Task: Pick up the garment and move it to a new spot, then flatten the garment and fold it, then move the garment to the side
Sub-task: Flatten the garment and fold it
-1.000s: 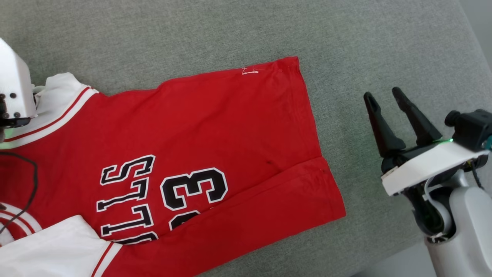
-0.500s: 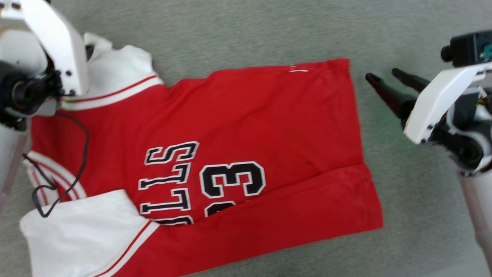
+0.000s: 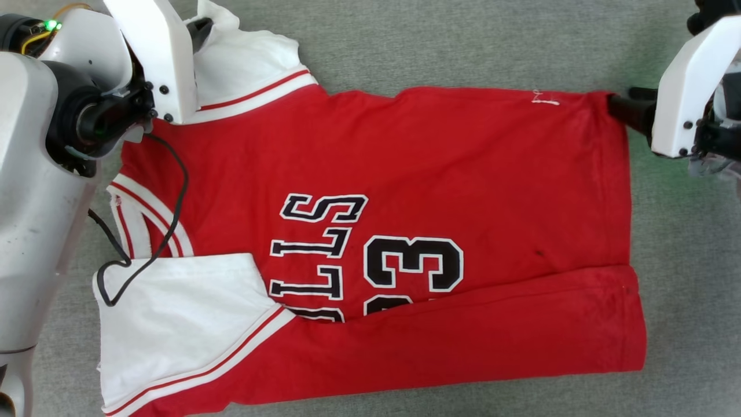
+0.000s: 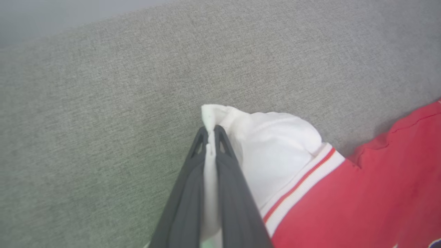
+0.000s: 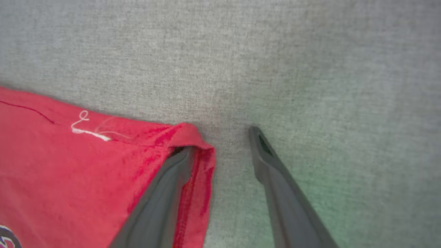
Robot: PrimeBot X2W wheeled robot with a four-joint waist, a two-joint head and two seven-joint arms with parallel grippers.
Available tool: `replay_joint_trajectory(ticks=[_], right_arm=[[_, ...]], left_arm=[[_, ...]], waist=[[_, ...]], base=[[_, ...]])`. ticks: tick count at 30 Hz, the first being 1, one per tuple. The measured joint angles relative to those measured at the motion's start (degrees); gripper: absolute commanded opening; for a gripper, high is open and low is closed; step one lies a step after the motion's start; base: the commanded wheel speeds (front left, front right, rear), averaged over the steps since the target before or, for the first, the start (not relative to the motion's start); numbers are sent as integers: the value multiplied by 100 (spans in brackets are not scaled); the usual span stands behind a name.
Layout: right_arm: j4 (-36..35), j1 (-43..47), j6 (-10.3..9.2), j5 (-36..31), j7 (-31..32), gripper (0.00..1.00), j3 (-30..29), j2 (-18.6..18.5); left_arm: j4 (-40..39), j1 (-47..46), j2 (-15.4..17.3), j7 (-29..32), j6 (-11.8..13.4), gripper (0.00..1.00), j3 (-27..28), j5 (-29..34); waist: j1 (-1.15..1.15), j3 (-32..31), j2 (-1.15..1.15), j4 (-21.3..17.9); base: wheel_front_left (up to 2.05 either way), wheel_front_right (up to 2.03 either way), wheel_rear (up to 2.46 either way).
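Observation:
My right gripper is going to grab the garment next by its raised hem corner (image 3: 605, 101), which lifts over one finger while the red body cloth (image 3: 514, 180) lies flat.
The garment (image 3: 463, 174), a red jersey with white sleeves and black "23" lettering, lies spread on the grey fabric surface, its lower edge folded up over the print. My left gripper (image 3: 201, 26) is at the garment's upper left. In the left wrist view the left gripper (image 4: 210, 132) is shut on the bunched white sleeve (image 4: 275, 137). My right gripper (image 3: 622, 104) is at the upper right hem corner. In the right wrist view the right gripper (image 5: 220, 141) is open, with one finger (image 5: 165, 193) lying against the garment's red hem corner (image 5: 187, 132) and the other on bare fabric.
The grey fabric surface (image 3: 405, 46) runs all round the garment. A black cable (image 3: 173, 191) from my left arm (image 3: 35, 231) hangs over the collar area. The surface's far edge (image 4: 51, 31) shows in the left wrist view.
The head camera has shifted, bringing the whole garment into view. My right gripper has come from off to the right up to the hem corner. The left gripper holds the sleeve.

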Motion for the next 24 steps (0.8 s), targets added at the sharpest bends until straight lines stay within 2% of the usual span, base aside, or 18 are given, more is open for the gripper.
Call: replay_joint_trajectory(ticks=[6,13,18,24], right_arm=[[-96,-1,-1,-181,200,0,-37,74],[-754,312,-1,-361,-259,0,-97,-44],[-1290,1010,-1,-386,-357,0,-258,-146],[-1648,2190,-1,-366,-356,0,-563,-30]], left_arm=[[121,41,-19,-223,-89,0,12,-22],[20,567,19,-854,-141,0,203,-102],[-301,1465,134,-1366,-32,0,347,-175],[-776,3037,250,-1947,245,0,554,-417]], waist=[[0,-67,0,60],[0,-476,0,122],[0,-937,0,205],[0,-1569,0,310]], base=[[0,0,0],[0,0,0],[0,0,0],[0,0,0]])
